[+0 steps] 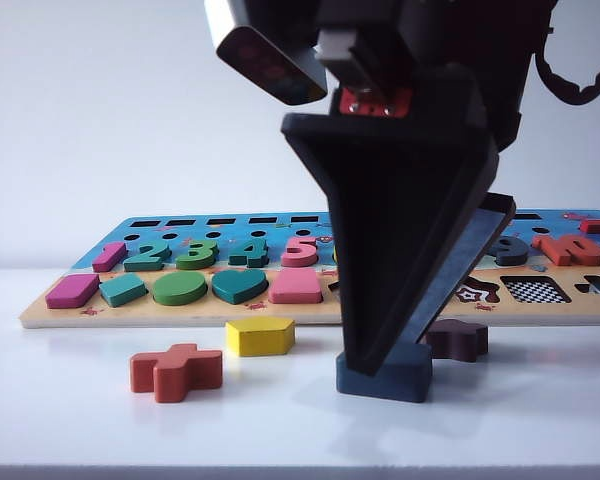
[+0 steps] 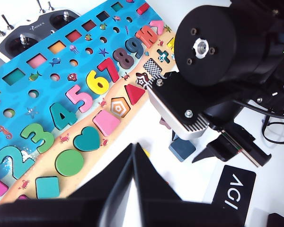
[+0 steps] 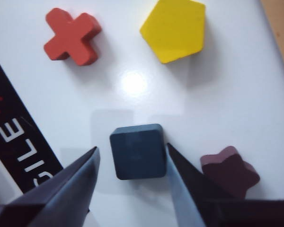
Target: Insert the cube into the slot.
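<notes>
Next, my right gripper grabs the cube by its opposite sides, so the cube's flat bottom stays free to enter the checkered slot (image 1: pixel 536 291).
The cube (image 3: pixel 138 151), a flat navy-blue square block, lies on the white table in front of the puzzle board (image 1: pixel 180 318). My right gripper (image 3: pixel 132 147) reaches down around it, open: one finger touches the cube's side, the other stands a small gap off. In the exterior view the same gripper (image 1: pixel 375 365) comes down onto the cube (image 1: pixel 385 372). The slot (image 1: pixel 536 290), a square recess with a checkerboard floor, is in the board's near row, behind and right of the cube. My left gripper (image 2: pixel 133 149) hangs shut and empty over the table near the board, away from the cube (image 2: pixel 182 149).
A yellow pentagon (image 1: pixel 260 336) and a red cross (image 1: pixel 176 371) lie left of the cube. A maroon star (image 1: pixel 458 340) sits close on its right, beside my right gripper's finger (image 3: pixel 189 184). A black remote control (image 2: pixel 33 35) rests beyond the board.
</notes>
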